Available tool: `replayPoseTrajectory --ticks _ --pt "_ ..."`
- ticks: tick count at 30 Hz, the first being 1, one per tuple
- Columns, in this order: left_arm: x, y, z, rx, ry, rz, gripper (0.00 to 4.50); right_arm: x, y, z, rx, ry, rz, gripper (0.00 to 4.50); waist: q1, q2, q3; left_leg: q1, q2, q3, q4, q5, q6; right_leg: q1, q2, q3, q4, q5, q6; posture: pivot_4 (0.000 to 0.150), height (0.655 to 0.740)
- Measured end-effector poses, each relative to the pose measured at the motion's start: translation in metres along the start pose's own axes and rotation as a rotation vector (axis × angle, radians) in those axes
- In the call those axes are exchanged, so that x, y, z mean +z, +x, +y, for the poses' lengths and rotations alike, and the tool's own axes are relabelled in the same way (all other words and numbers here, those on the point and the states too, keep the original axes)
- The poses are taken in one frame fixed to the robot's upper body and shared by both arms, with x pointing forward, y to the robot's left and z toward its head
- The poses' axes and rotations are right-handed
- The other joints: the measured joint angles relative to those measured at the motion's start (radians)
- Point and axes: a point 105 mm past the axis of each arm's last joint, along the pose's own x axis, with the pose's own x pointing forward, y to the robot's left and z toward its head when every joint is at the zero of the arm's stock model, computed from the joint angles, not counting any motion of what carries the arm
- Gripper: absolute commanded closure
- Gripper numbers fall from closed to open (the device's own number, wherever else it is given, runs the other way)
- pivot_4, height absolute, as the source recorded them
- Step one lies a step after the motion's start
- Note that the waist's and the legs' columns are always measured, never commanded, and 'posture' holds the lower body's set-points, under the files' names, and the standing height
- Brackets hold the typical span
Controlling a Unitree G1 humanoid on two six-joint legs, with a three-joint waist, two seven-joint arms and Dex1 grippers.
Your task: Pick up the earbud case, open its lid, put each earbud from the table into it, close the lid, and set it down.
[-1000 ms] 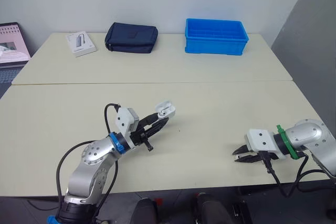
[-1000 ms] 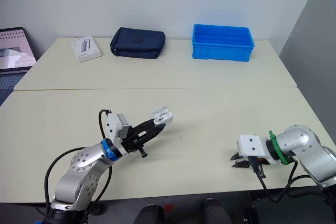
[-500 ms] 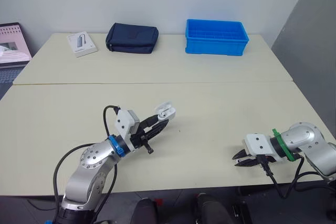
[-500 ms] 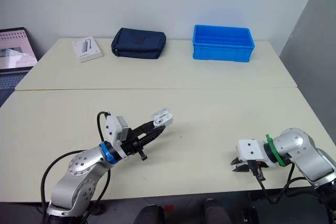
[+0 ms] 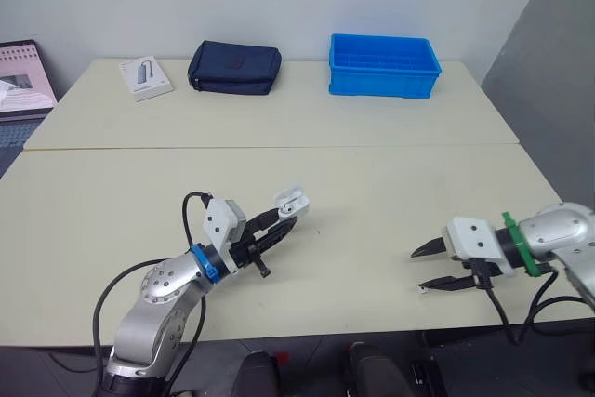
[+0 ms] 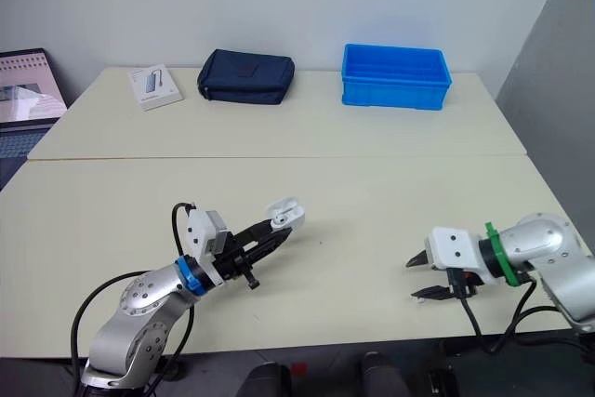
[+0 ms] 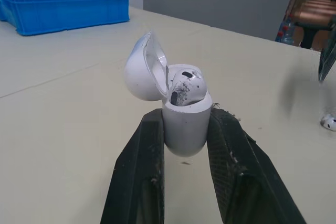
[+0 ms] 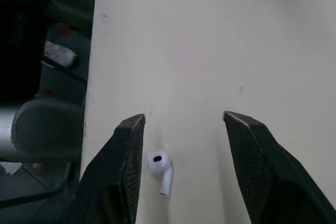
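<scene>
The last white earbud needs to go into the open case. My right gripper needs to grab it by its bulbous head (image 8: 158, 162) next.
My left gripper (image 5: 282, 218) is shut on the white earbud case (image 5: 292, 200) and holds it just above the table. The case's lid (image 7: 142, 68) stands open, and one earbud (image 7: 185, 84) sits inside the case (image 7: 185, 121), which is pinched between the two fingers. The other white earbud (image 8: 159, 166) lies on the table close to its front edge (image 8: 90, 129). My right gripper (image 5: 420, 271) is open over that earbud (image 6: 419, 297), with one finger on each side of it and no contact.
A blue bin (image 5: 383, 64), a navy pouch (image 5: 232, 66) and a small white box (image 5: 143, 76) stand along the back of the far table. A laptop (image 5: 19, 76) shows at the left edge. A seam (image 5: 372, 146) joins the two tables.
My right gripper has opened its fingers and risen slightly, leaving the earbud lying between them. The left gripper still holds the open case in about the same place.
</scene>
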Motion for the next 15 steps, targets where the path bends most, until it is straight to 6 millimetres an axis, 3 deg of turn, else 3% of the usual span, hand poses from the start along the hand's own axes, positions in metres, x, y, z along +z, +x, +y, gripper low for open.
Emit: replayPoseTrajectory --ticks 8,15 --pt "-0.002 0.000 -0.002 -0.009 -0.005 -0.001 3.73 -0.003 -0.001 0.015 0.015 -0.014 0.339 2.05 0.000 0.000 0.000 0.000 0.000 0.002 0.000 0.000 0.000 -0.002 -0.001 0.001 0.000 -0.003 -0.006 0.150 0.7391" --pt "-0.004 0.004 -0.005 -0.020 -0.008 -0.006 3.73 -0.012 0.018 0.010 -0.004 -0.081 0.436 2.05 -0.001 0.000 0.000 -0.002 0.000 0.002 0.000 0.000 0.000 -0.004 -0.001 0.001 0.000 -0.001 -0.001 0.150 0.7391"
